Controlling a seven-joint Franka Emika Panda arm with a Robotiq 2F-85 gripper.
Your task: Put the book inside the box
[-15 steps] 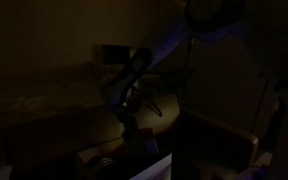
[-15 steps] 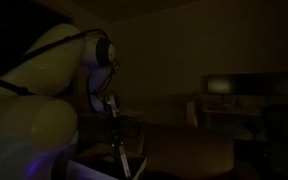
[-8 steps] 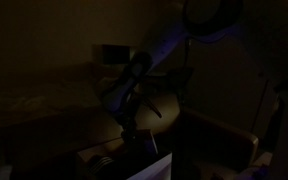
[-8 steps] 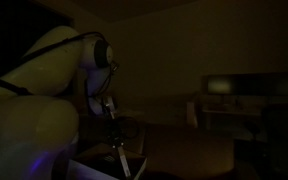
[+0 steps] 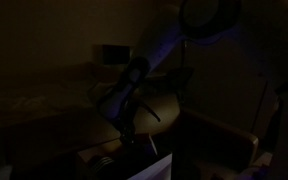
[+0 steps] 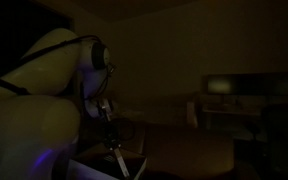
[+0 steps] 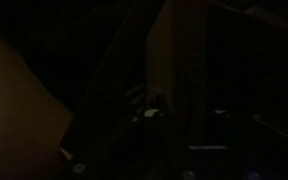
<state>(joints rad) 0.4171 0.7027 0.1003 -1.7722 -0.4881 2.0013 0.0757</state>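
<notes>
My gripper is ready to release the pale slanted piece. The piece hangs low between the box's flap-like edges, so it would land in the box.
The scene is very dark. In both exterior views the arm reaches down to the gripper [image 5: 127, 131] [image 6: 112, 142], which hangs low over dim shapes. A brown cardboard panel [image 5: 227, 141], probably part of the box, stands just to the gripper's side. Pale flap-like edges show below the gripper [image 5: 154, 164] [image 6: 88, 166]. A thin pale slanted strip [image 6: 125, 166] hangs under the fingers; I cannot tell whether it is the book. The wrist view is nearly black, with a brown panel [image 7: 176, 60]. The jaws cannot be made out.
A small pale rectangular unit [image 5: 112, 52] [image 6: 221, 87] stands at the back on a low surface. A padded sofa [image 6: 189, 150] lies beyond the gripper. A brownish surface [image 7: 14, 115] fills the wrist view's left side.
The arm's forearm has sunk a little and the gripper has shifted slightly lower. Nothing else visibly moved.
</notes>
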